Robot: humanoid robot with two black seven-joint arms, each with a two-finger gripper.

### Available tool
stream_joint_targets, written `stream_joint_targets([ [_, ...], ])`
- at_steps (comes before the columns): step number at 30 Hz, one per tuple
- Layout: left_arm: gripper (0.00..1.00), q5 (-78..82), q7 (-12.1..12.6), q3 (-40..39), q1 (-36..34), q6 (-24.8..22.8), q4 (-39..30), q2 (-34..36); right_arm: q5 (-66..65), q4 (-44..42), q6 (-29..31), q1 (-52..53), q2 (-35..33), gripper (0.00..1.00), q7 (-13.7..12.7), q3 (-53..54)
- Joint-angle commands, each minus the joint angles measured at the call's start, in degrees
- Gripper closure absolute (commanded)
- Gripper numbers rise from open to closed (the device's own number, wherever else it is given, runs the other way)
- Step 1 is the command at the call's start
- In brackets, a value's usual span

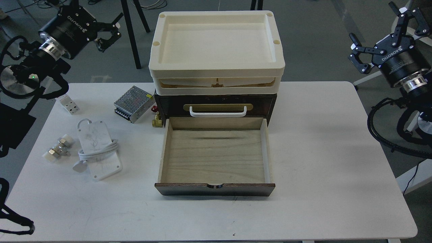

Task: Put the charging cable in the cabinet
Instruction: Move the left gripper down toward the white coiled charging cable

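My left gripper should next grab the charging cable by its wound loops (110, 148) across the white block to put it into the cabinet, because the loops stand up and the white block (95, 135) lies flat.
The charging cable (98, 148) lies on the white table left of the cabinet, its white cord wound around a long white block, the round puck end at the lower left. The cabinet (216, 104) stands mid-table, dark brown with a cream tray top. Its lower drawer (216, 158) is pulled out toward me and holds nothing. My left gripper (109, 32) hangs open above the table's far left corner, well away from the cable. My right gripper (383, 37) is open too, raised beyond the far right corner.
A silver perforated power-supply box (134, 103) sits left of the cabinet, with brass fittings (156, 119) beside it. Small metal fittings with white caps (58, 148) lie left of the cable, and a white block (69, 104) near the far left edge.
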Motion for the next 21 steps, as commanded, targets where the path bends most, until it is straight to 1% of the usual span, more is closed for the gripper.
stream_joint_targets([
  [1, 0.0, -0.2, -0.22, -0.5, 1.74, 0.0, 0.78, 0.52, -0.08, -0.49, 0.0, 1.26, 0.44, 0.0, -0.01, 0.1],
  [4, 0.0, -0.64, -0.31, -0.5, 2.54, 0.0, 2.62, 0.35, -0.08, -1.1, 0.0, 1.35, 0.52, 0.0, 0.07, 0.19],
  [8, 0.0, -2.48, -0.4, -0.5, 3.16, 0.0, 9.91, -0.88, 0.01, -0.93, 0.0, 1.27, 0.61, 0.0, 0.07, 2.9],
  [10, 0.0, -2.92, -0.48, -0.67, 3.16, 0.0, 10.36, -2.54, 0.09, -0.93, 0.0, 1.27, 0.61, 0.0, 0.07, 3.96],
  [11, 0.0, -3.19, -0.92, -1.28, 3.25, 0.0, 10.27, -2.9, 0.09, -0.93, 0.0, 1.27, 0.61, 0.0, 0.16, 4.32],
  [12, 0.0, -3.45, -2.66, -2.68, 3.33, 0.0, 10.19, -2.99, 0.18, -0.84, 0.0, 1.27, 0.61, 0.0, 0.16, 4.49],
  [13, 0.0, -3.63, -5.29, -4.26, 3.94, 0.0, 9.75, -3.08, 0.27, -0.76, 0.0, 1.27, 0.61, 0.0, 0.08, 4.84],
  [14, 0.0, -3.71, -7.23, -5.41, 4.73, 0.0, 8.7, -3.08, 0.27, -0.67, 0.0, 1.27, 0.61, 0.0, 0.16, 5.11],
  [15, 0.0, -3.72, -8.64, -6.81, 5.7, 0.0, 6.43, -2.99, 0.27, -0.67, 0.0, 1.18, 0.61, 0.0, 0.08, 5.2],
  [16, 0.0, -3.72, -9.27, -7.96, 6.4, 0.0, 3.62, -2.82, 0.27, -0.67, 0.0, 1.09, 0.61, 0.0, 0.16, 5.37],
  [18, 0.0, -3.72, -9.27, -11.12, 8.33, 0.0, -5.76, -1.77, 0.36, -0.67, 0.0, 0.74, 0.44, 0.0, 0.16, 5.46],
  [21, 0.0, -3.1, -9.71, -13.42, 12.11, 0.0, -20.0, 2.97, 0.53, -1.11, 0.0, 0.57, 0.53, 0.0, 0.16, 6.34],
])
